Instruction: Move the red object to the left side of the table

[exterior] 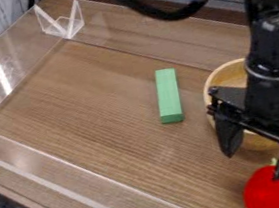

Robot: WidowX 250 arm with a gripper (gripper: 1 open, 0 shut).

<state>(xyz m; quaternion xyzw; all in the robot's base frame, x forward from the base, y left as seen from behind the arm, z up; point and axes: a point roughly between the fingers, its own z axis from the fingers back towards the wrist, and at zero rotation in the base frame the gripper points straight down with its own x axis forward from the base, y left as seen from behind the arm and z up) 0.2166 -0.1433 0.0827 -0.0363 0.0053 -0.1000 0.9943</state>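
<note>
My gripper grabs the toy fruit's round red body (268, 191) next, to move the fruit to the left side of the table.
The red object (265, 192) is a small round red toy fruit with a pale green leafy part on its right, lying on the table (73, 97) near the front right corner. My gripper (262, 150) hangs just above and slightly behind it, fingers pointing down and open, with nothing between them. One dark fingertip (231, 145) is left of the fruit, the other is above its right side. The black arm rises from the gripper toward the top right.
A green rectangular block (168, 95) lies mid-table. A round light wooden bowl (228, 82) stands at the right, partly hidden behind the arm. Low clear acrylic walls (28, 146) edge the tabletop, with a clear bracket (60, 21) at the far left corner.
</note>
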